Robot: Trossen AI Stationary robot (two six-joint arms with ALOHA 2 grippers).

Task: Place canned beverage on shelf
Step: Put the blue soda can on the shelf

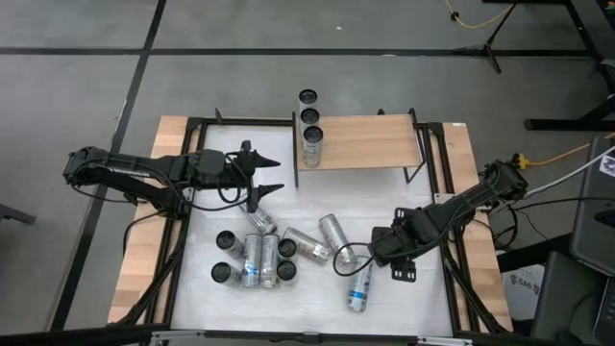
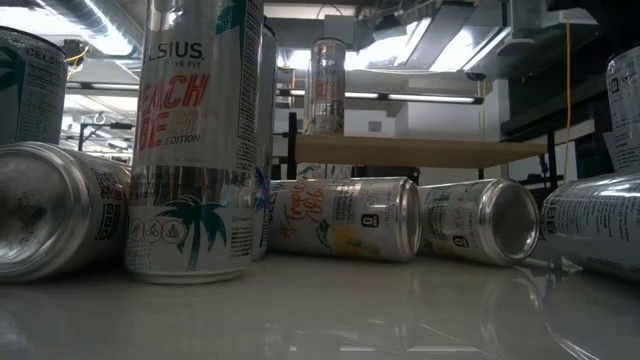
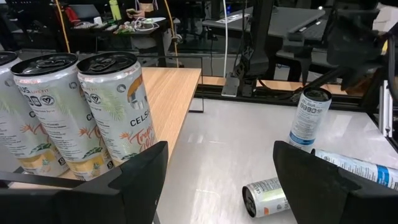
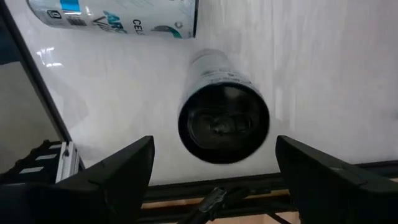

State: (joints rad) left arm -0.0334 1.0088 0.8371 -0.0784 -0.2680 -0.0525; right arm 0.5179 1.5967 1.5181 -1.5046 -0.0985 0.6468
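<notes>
My right gripper should go lower first and then close on the can. Its fingers are above the can's dark top (image 4: 224,123), so they would miss the can if they closed now.
The shelf (image 1: 365,142), a pale wood board on black posts, stands at the table's far side with three upright cans (image 1: 309,120) at its left end; these show in the left wrist view (image 3: 118,112). My left gripper (image 1: 271,175) is open and empty just left of the shelf, its fingers pointing toward it (image 3: 217,180). My right gripper (image 1: 398,248) is open over an upright can (image 1: 346,259) at the table's right middle. In the right wrist view its fingers stand on either side of that can's dark top (image 4: 224,124), apart from it.
Several cans, standing and lying, cluster at the table's middle and near left (image 1: 255,259). A blue-labelled can (image 1: 358,286) lies just near of my right gripper, and two more lie at the centre (image 1: 322,235). The shelf's right part (image 1: 384,139) is bare.
</notes>
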